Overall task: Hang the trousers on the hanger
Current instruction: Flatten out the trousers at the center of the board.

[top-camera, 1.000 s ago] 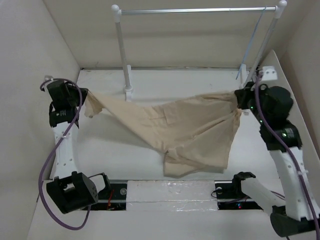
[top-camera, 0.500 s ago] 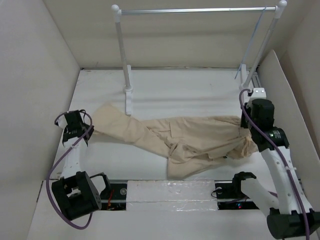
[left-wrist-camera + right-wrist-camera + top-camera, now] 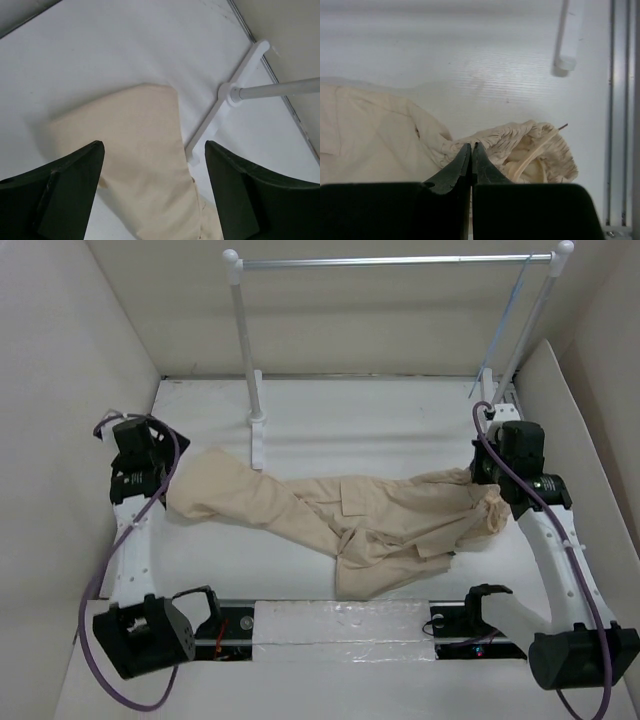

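My left gripper grabs the stretched leg's end next, opposite the held waistband, to straighten the trousers for the hanger.
The beige trousers lie crumpled across the table, one leg stretched to the left. Its end lies flat under my left gripper, which hovers above it, open and holding nothing. In the top view the left gripper is at the table's left side. At the right, my right gripper is shut on the bunched waistband, its tips pinching a fold of cloth. The thin pale wire hanger hangs from the right end of the rack's bar, well behind the right gripper.
A white-posted rack with a silver bar spans the back of the table. The foot of its left post stands just beyond the trouser leg. White walls close in on both sides. A metal rail runs along the right edge.
The trousers were lowered from hanging between both grippers onto the table. My left gripper has opened, let go of the leg end and drawn up and away. The right keeps its grip.
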{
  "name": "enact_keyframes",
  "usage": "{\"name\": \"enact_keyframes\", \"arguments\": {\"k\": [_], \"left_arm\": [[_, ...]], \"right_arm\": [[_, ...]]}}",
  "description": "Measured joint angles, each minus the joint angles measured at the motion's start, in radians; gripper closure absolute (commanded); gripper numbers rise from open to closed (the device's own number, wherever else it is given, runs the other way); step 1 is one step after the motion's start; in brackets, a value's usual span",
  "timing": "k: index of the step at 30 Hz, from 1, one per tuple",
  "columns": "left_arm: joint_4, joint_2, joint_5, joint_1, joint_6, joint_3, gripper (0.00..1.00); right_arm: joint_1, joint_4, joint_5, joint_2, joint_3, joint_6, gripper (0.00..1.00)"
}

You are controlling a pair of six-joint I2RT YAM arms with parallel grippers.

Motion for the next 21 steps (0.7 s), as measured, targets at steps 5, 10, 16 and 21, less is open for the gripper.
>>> {"name": "enact_keyframes", "arguments": {"k": [5,10,16,21], "left_arm": [[-0.021,0.369,-0.092,-0.168,0.033,0.281,0.33],[-0.079,0.824,-0.147,-0.286,0.079,0.587,0.36],[-0.229,1.035,-0.212,-0.277,0.119,0.702,0.46],[-0.254,1.036,-0.278,-0.269,0.134,0.706,0.44]], "right_arm": [[0.009,0.05,-0.13,0.011,-0.072,0.016,1.0],[0.031,0.064,-0.194,0.045,-0.087,0.019,1.0],[0.062,0.101,-0.23,0.045,-0.111,0.019,1.0],[0.069,0.115,-0.253,0.042,-0.152,0.024,1.0]]}}
